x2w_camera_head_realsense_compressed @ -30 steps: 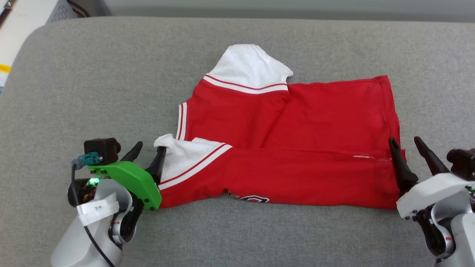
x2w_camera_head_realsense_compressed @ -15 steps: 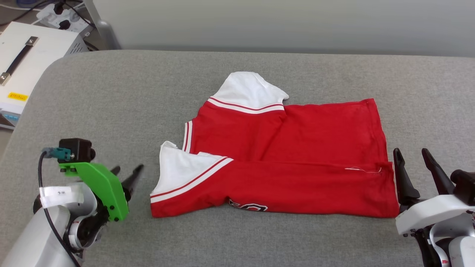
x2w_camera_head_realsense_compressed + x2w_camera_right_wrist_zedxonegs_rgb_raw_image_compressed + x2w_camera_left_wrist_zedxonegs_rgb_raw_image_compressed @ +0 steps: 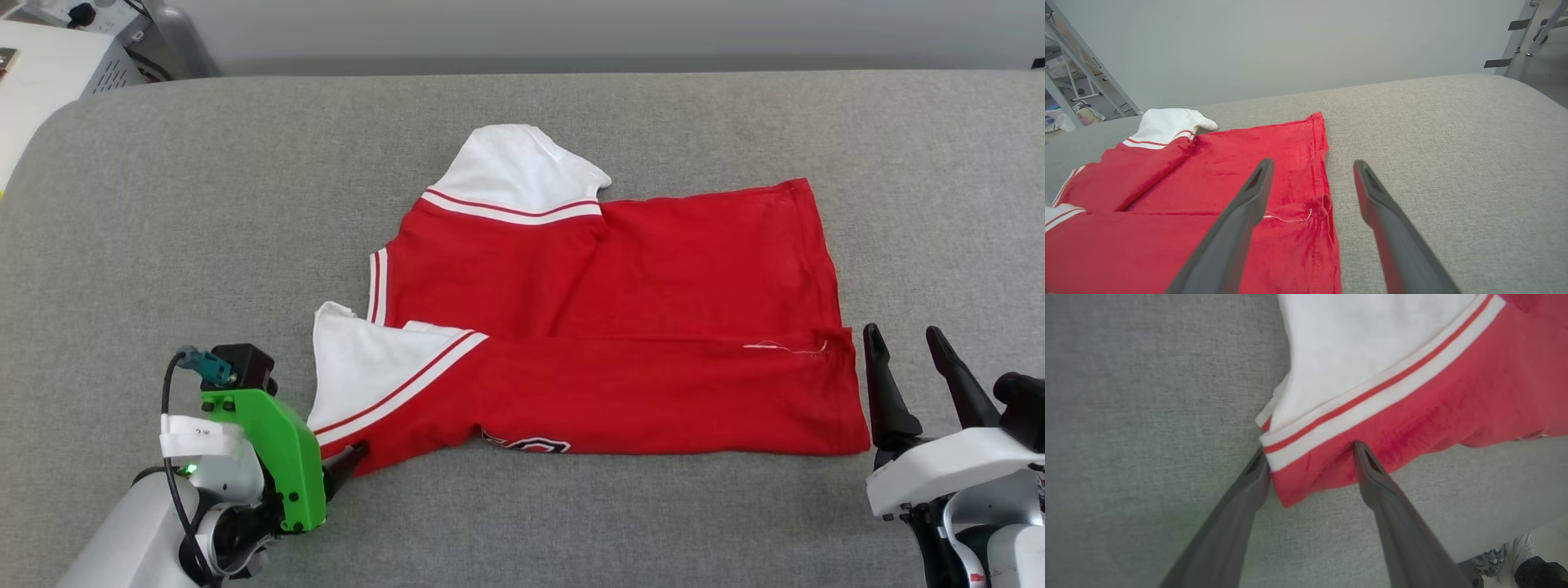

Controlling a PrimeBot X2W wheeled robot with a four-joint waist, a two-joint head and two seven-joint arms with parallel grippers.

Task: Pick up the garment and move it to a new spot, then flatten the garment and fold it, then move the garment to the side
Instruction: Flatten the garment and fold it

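Observation:
The robot needs to flatten and fold the red cloth (image 3: pixel 647 392), so the right gripper should next grab the hem corner of its folded-over edge (image 3: pixel 855 441).
The garment (image 3: pixel 620 278), red with white striped sleeves, lies spread on the grey surface with its near edge folded over. My left gripper (image 3: pixel 347 457) is at its near-left corner. In the left wrist view this gripper (image 3: pixel 1310 455) stands open, its fingers straddling the red corner (image 3: pixel 1412 412) below the sleeve stripe. My right gripper (image 3: pixel 904 339) is open just right of the garment's right hem, holding nothing. Seen from the right wrist, the gripper (image 3: pixel 1314 164) hovers over that hem (image 3: pixel 1229 163) and a loose white thread.
The grey padded surface (image 3: pixel 204 204) stretches wide on all sides of the garment. A white box (image 3: pixel 49 57) stands off its far-left corner. Metal rack legs (image 3: pixel 1069 69) stand by the wall. A white shoe (image 3: pixel 1515 559) shows on the floor below the near edge.
My left gripper left the white sleeve, drew back to the left, then came in at the garment's near-left corner. The right gripper stays by the right hem. The head camera shifted.

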